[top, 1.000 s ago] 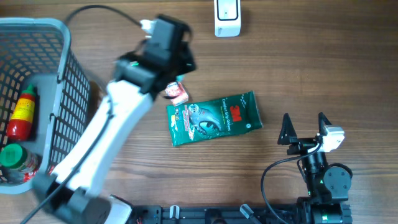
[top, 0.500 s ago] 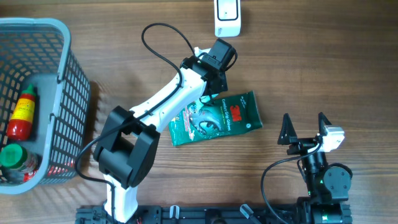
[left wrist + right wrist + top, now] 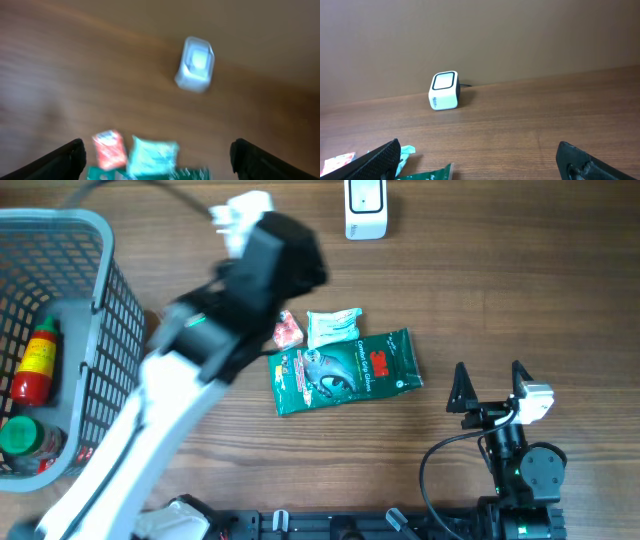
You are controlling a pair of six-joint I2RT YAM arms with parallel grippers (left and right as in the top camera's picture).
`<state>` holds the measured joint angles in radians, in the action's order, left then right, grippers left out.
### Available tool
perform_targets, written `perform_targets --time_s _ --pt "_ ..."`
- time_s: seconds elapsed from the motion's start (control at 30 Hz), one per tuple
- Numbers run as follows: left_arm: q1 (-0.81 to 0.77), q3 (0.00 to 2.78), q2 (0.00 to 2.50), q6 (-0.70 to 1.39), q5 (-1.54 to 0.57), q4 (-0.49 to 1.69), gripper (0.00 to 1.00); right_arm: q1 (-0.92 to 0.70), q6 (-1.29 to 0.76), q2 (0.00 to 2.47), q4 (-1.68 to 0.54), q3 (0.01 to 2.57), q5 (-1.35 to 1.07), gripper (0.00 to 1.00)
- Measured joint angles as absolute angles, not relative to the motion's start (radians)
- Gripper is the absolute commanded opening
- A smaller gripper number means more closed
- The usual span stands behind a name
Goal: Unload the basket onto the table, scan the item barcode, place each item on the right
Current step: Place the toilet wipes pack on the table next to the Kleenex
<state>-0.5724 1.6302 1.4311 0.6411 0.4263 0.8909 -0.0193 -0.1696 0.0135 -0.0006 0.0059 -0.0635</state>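
Observation:
I should next grab the green-lidded jar in the basket by its lid (image 3: pixel 18 436) with my left gripper, so the jar's body stays uncovered for scanning the barcode.
A small mint-green packet (image 3: pixel 333 326) lies flat on the wooden table, beside a red packet (image 3: pixel 288 330) and just above a green 3M pouch (image 3: pixel 345 370). The white barcode scanner (image 3: pixel 366 208) stands at the far edge. My left arm is a blur over the table's left half. In the left wrist view my left gripper (image 3: pixel 157 157) is open above the mint packet (image 3: pixel 153 155) and red packet (image 3: pixel 109 149), holding nothing, with the scanner (image 3: pixel 195 64) ahead. My right gripper (image 3: pixel 488 370) rests open at the front right, facing the scanner (image 3: pixel 444 90).
A grey plastic basket (image 3: pixel 95 290) fills the left side and holds a red bottle (image 3: pixel 36 360) and a green-lidded jar (image 3: pixel 22 435). A cable loops from the right gripper to the front edge.
My left gripper has gone from shut to open. The mint packet now lies on the table beside the red one. The left arm has risen.

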Motion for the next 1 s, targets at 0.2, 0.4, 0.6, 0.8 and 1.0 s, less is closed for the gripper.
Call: perform_targets --time_s 0.2,0.4,0.6,0.8,1.0 --pt "-0.289 1.635 1.222 0.649 0.557 1.018 1.0 -0.019 -0.17 0.014 -0.001 0.006 -0.064 1.0" --pt "0.098 1.637 1.195 0.893 0.577 1.271 1.0 -0.019 -0.17 0.014 -0.001 0.006 -0.064 1.0" --pt "0.459 1.627 1.234 1.184 0.53 1.369 1.0 -0.019 -0.17 0.014 -0.001 0.006 -0.064 1.0" --pt "0.722 1.544 1.367 1.287 0.413 1.346 1.0 -0.019 -0.17 0.014 -0.001 0.006 -0.064 1.0" --pt "0.833 1.518 1.522 1.319 0.304 1.238 1.0 -0.019 -0.17 0.014 -0.001 0.006 -0.064 1.0"
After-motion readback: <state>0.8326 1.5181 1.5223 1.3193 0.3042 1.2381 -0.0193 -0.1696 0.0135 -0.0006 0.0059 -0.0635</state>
